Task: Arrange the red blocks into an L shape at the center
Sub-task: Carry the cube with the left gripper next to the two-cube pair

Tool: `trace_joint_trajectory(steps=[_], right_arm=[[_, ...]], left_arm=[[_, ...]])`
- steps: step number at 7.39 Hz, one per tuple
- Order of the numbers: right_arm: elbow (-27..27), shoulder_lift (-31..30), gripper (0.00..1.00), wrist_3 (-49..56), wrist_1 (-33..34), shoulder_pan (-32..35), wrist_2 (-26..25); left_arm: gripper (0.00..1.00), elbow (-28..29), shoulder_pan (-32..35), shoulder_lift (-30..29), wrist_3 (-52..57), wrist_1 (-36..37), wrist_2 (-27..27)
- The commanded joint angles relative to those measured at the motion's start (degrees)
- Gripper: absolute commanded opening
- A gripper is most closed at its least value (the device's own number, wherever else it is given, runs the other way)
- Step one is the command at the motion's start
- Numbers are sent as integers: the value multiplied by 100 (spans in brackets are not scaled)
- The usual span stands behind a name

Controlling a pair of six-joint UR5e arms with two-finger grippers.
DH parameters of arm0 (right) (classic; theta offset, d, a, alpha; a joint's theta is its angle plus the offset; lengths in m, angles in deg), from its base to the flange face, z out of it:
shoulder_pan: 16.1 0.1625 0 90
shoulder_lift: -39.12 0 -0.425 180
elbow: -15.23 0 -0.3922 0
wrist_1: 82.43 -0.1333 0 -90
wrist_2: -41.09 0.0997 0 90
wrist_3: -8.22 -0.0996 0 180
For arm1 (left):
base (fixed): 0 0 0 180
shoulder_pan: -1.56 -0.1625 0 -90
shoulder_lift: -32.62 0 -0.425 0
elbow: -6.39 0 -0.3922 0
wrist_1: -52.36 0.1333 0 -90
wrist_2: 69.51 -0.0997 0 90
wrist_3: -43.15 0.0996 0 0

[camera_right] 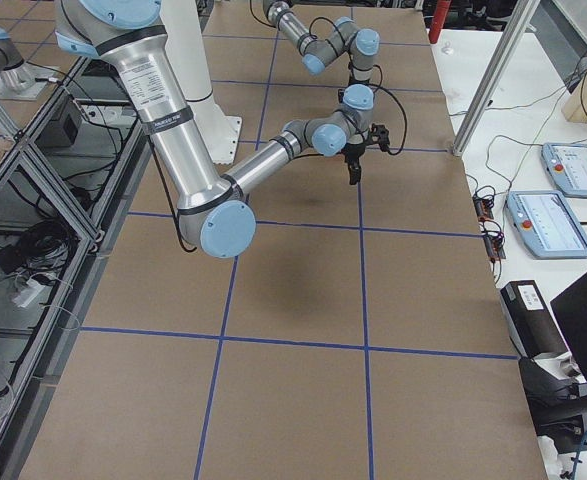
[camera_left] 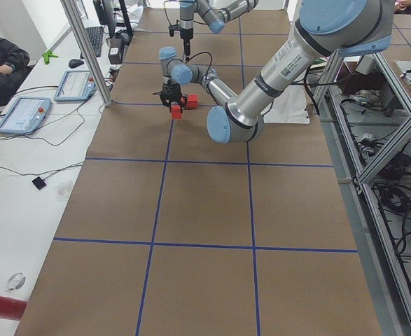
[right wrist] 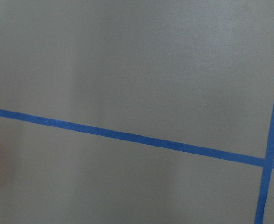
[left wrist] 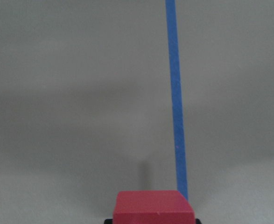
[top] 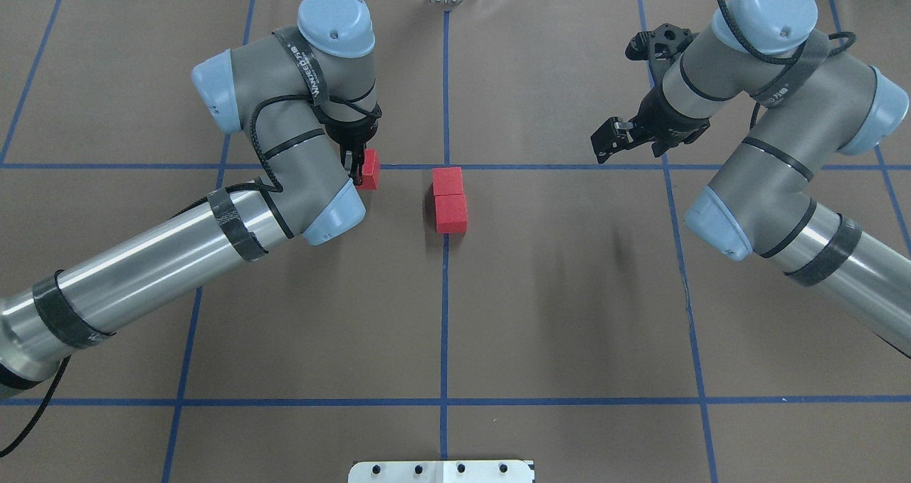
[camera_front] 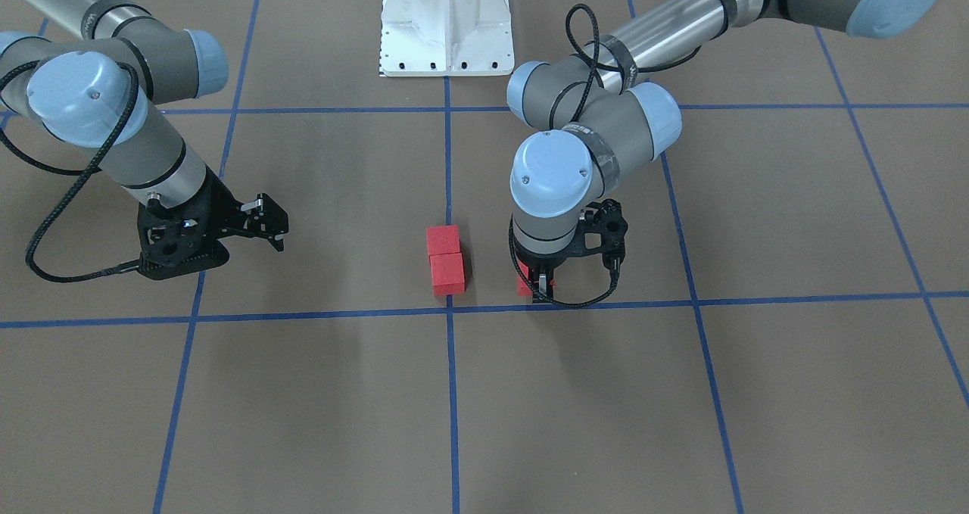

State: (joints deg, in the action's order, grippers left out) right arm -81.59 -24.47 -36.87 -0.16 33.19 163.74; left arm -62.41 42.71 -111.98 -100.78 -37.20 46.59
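Observation:
A piece of table is still between the blocks, so it's too early to let go. My left gripper should keep hold of the third red block (camera_front: 524, 284) and first move about 6 cm across, toward the pair's front block, and about 3 cm down.
Two red blocks (camera_front: 443, 239) (camera_front: 447, 272) lie touching in a short row along the blue line, just on the robot's side of the center crossing (camera_front: 450, 309). In the overhead view they (top: 448, 181) (top: 451, 214) sit right of the left arm. My left gripper (camera_front: 537, 287) points down and is shut on the third red block (top: 369, 168), low over the table, about one block-row's width to the left of the pair. That block fills the bottom of the left wrist view (left wrist: 154, 208). My right gripper (camera_front: 274, 225) is open and empty, well off to the other side.
The white robot base (camera_front: 447, 22) stands behind the blocks. Blue tape lines (top: 446, 312) divide the brown table into squares. The left arm's elbow and cable (camera_front: 590, 37) hang over the area behind its gripper. Tablets and cables (camera_left: 23, 115) lie on the side desk.

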Motion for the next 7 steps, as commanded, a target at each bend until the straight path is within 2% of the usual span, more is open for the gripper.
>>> trace_joint_trajectory(steps=[1,7], right_arm=[[-13,13,99,1,0,-16,14],[-66,13,99,-8,0,-8,31]], left_arm=[[0,542,-89,-278,-223,-457,0],[0,552,-353,-383,-346,-431,-9]])
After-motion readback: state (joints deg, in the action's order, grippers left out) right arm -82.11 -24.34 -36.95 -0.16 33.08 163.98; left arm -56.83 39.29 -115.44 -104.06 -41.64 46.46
